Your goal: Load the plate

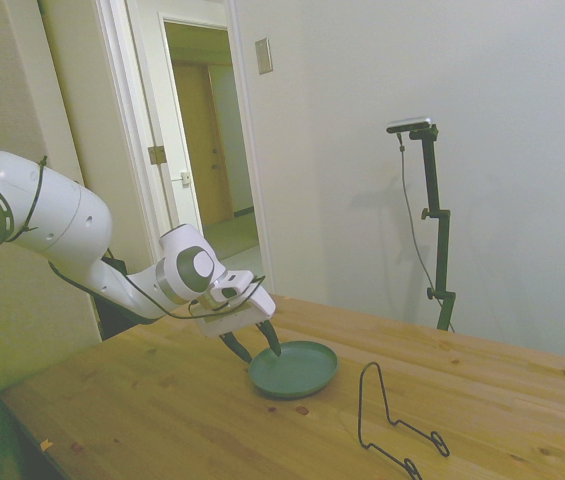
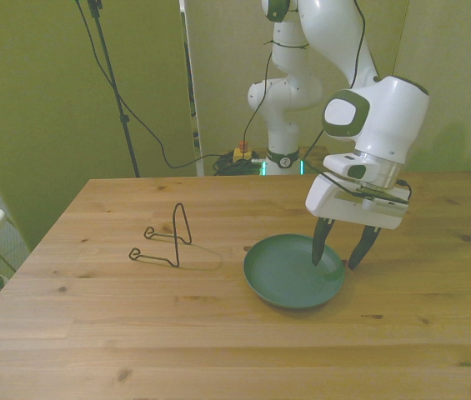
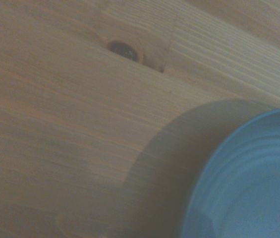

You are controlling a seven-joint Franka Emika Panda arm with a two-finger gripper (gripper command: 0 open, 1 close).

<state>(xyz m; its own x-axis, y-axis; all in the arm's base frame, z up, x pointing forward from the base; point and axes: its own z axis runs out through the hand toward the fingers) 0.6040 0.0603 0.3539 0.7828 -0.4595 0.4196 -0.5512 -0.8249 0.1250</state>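
The plate needs to stand upright in the black wire rack (image 2: 176, 236), so my gripper next needs to grab it by its rim (image 2: 343, 268).
The round teal-green plate (image 2: 289, 272) lies flat on the wooden table (image 2: 93, 333), also seen in the side view as the plate (image 1: 297, 371). My gripper (image 2: 340, 257) is open and straddles the plate's rim on the front view's right: one dark finger (image 2: 319, 242) is over the plate's inside, the other finger (image 2: 362, 247) is outside the rim. From the side my gripper (image 1: 255, 347) sits at the plate's left edge. The wrist view shows a part of the plate (image 3: 249, 183) and bare wood. Nothing lies on the plate.
A thin black wire rack (image 2: 164, 242) stands on the table to the front view's left of the plate, about half a plate's width away; the rack (image 1: 392, 420) shows at the picture's lower edge in the side view. A doorway (image 1: 207, 140) is behind the arm.
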